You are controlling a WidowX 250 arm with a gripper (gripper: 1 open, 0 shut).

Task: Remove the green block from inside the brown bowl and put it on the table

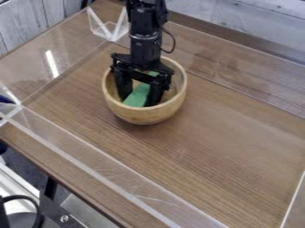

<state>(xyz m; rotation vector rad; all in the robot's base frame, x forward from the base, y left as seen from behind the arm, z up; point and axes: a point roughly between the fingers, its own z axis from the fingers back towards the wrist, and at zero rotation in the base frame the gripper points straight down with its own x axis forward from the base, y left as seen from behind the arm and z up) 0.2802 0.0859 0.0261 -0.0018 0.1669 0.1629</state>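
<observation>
The green block should come out to empty the brown bowl (144, 110), so my gripper will next grab the block by its upper end (142, 88).
The brown bowl (144, 110) sits left of centre on the table (215, 142). Inside it lies the green block (141, 95), leaning against the bowl's inner wall. My gripper (143, 89) hangs straight down from the black arm into the bowl. Its two black fingers (123, 87) stand wide apart, open, one on each side of the green block. The block's upper end is partly hidden behind the gripper body. I cannot tell whether the fingers touch the block.
Low clear acrylic walls (71, 151) run round the table's edges. A clear folded piece (105, 27) stands at the back left corner behind the arm. Bare wood-grain surface lies to the right and in front of the bowl.
</observation>
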